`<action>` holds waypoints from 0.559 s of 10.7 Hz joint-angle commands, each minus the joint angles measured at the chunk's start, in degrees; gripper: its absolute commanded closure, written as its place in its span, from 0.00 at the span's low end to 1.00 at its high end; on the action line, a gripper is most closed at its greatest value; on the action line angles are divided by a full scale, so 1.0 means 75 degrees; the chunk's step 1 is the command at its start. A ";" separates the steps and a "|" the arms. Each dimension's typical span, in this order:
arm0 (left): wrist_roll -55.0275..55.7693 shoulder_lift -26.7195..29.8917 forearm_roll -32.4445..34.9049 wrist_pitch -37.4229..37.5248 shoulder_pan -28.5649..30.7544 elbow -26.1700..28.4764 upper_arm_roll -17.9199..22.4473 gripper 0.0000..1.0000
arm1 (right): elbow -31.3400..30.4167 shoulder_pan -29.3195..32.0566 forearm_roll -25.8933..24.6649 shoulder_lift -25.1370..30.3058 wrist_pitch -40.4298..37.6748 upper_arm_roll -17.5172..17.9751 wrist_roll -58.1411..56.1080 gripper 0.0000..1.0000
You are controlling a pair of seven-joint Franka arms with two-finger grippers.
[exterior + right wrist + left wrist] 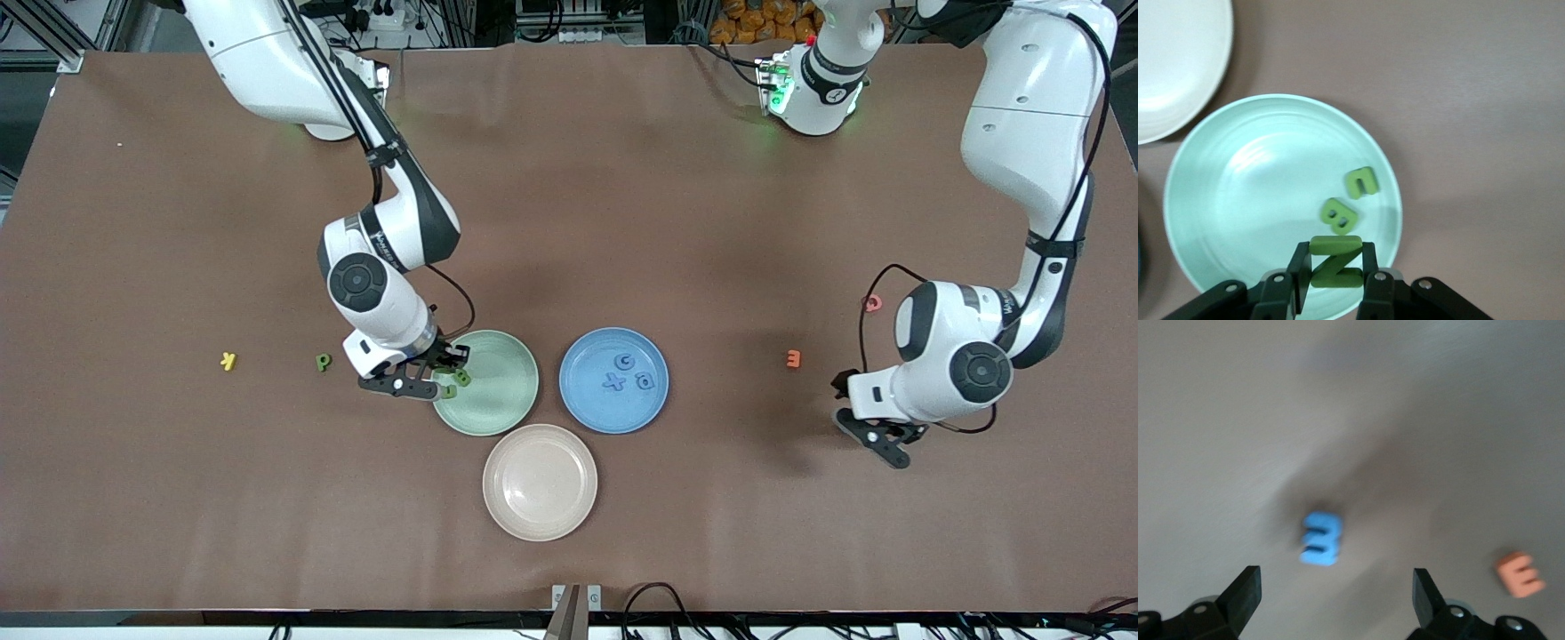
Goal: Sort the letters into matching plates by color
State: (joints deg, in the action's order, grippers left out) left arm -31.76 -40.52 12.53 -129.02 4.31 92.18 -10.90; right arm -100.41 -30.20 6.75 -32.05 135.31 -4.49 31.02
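Note:
My fingers stop short of the blue letter, so it is too early to close. My left gripper should lower about 3 cm first, then close on the letter.
My right gripper (440, 375) (1335, 259) is shut on a green Z letter (1335, 261) and hangs over the rim of the pale green plate (502, 373) (1245, 200). Two green letters (1338, 215) (1360, 183) lie in that plate. A green P (324, 361) lies on the table beside it, toward the right arm's end. The blue plate (587, 404) holds three blue letters, one an X (613, 382). My left gripper (876, 437) (1337, 587) is open over a blue letter (1320, 539) on the table; the hand hides that letter in the front view.
A beige plate (540, 481) sits nearer the front camera than the two coloured plates. A yellow Y (228, 360) lies toward the right arm's end. An orange E (794, 358) (1519, 573) and a pink G (873, 303) lie near the left gripper.

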 commanded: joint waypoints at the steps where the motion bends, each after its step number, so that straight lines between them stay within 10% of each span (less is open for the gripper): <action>1: -0.0219 0.0094 0.0029 0.0327 -0.0141 -0.0010 -0.0105 0.00 | 0.0603 -0.0133 0.0248 -0.0343 -0.0171 0.0035 0.0059 0.77; 2: -0.0254 0.0001 0.0052 0.0304 -0.0106 -0.0045 -0.0059 0.00 | 0.0661 -0.0133 0.0260 -0.0390 -0.0171 0.0036 0.0059 0.66; 3: -0.0428 -0.0116 0.0053 0.0269 -0.0059 -0.0184 -0.0047 0.00 | 0.0662 -0.0122 0.0260 -0.0391 -0.0159 0.0036 0.0059 0.14; 6: -0.0465 -0.0456 0.0053 0.0211 0.0058 -0.0513 -0.0047 0.00 | 0.0627 0.0123 0.0213 -0.0320 -0.0287 0.0012 -0.0954 0.00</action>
State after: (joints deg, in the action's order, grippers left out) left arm -34.02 -41.34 12.53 -127.60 3.94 91.31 -11.09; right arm -97.06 -30.96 7.90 -34.14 135.02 -4.50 30.05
